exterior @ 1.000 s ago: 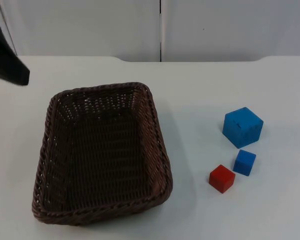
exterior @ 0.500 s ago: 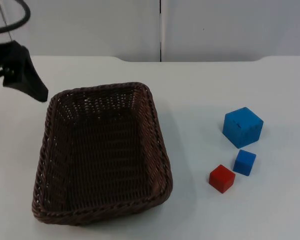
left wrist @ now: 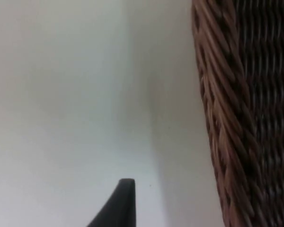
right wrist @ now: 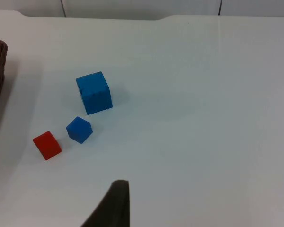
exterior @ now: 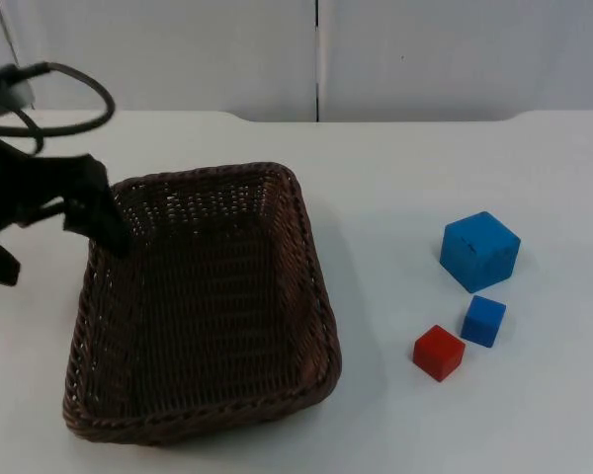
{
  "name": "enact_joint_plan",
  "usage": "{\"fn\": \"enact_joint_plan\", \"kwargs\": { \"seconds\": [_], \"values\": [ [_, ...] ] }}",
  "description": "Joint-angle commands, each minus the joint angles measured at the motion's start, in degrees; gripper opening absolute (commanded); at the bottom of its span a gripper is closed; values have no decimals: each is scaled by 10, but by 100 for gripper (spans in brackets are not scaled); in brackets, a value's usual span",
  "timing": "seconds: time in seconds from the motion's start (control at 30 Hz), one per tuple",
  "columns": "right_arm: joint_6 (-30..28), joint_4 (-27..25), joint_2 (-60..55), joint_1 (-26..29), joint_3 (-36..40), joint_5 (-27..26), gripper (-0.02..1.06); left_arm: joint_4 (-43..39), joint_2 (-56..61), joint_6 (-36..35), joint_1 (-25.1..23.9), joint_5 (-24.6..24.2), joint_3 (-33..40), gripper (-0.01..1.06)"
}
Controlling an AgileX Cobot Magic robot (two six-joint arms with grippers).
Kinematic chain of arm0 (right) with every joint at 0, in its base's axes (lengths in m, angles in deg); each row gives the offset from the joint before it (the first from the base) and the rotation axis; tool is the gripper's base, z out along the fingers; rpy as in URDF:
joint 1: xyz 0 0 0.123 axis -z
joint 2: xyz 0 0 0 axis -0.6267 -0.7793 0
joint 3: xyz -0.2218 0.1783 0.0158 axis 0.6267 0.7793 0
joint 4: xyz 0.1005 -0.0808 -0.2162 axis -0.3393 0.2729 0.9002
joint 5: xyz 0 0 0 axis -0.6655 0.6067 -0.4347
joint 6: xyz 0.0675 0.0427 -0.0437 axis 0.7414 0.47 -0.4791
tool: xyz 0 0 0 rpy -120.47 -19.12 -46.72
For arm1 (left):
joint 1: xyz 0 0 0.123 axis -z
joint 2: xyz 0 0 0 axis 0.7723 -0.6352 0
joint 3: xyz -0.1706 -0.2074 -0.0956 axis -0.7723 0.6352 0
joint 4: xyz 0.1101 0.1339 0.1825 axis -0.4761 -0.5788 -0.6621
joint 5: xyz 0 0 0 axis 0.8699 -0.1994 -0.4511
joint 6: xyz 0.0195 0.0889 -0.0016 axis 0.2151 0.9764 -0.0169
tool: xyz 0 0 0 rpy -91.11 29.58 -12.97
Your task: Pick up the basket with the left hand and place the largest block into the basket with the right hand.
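Note:
My left gripper grabs the wicker basket by its woven rim [exterior: 92, 274] next, which leaves the basket's open middle free to receive the largest block.
A dark brown wicker basket [exterior: 319, 296] stands empty on the white table's left half; its woven rim [left wrist: 227, 132] is close in the left wrist view. My left gripper [exterior: 61, 259] is open at the basket's far left corner. One finger [exterior: 107, 219] reaches over the rim and the other [exterior: 0, 265] stays outside it. The largest block, a blue cube [exterior: 479, 251] [right wrist: 93, 92], rests on the table to the right. My right gripper [right wrist: 116, 203] waits high above the table, well away from the blocks.
A small blue cube [exterior: 483, 320] [right wrist: 79, 129] and a small red cube [exterior: 438, 352] [right wrist: 47, 144] lie just in front of the large one. The grey partition wall [exterior: 316, 54] closes the table's far edge. Bare table [exterior: 385, 178] separates basket and blocks.
My left gripper has come in from the upper left and down to the basket's far left corner, its fingers now straddling the rim. Basket and blocks have not moved.

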Motion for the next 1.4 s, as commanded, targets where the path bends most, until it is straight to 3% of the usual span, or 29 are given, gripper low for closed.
{"fn": "enact_joint_plan", "kwargs": {
  "seconds": [0.0,0.23,0.37,0.8,0.93,0.97,1.1,1.13,1.27,1.37],
  "values": [
    [-3,0,3,5,4,-4,105,2,-30,-14,5,13,-12,105],
    [-3,0,3,5,4,-4,105,11,-75,-16,19,18,-31,105],
    [-3,0,3,5,4,-4,105,13,-96,-24,43,54,-36,105],
    [-3,0,3,5,4,-4,105,14,-121,-26,44,49,-36,103],
    [-3,0,3,5,4,-4,105,14,-121,-36,44,49,-36,82],
    [-3,0,3,5,4,-4,105,14,-121,-36,44,49,-36,82],
    [-3,0,3,5,4,-4,105,14,-121,-56,44,41,-36,43],
    [-3,0,3,5,4,-4,105,14,-121,-56,44,41,-36,43],
    [-3,0,3,5,4,-4,105,19,-115,-56,44,28,-36,3],
    [-3,0,3,5,4,-4,105,27,-105,-56,44,21,-36,0]
  ]
}}
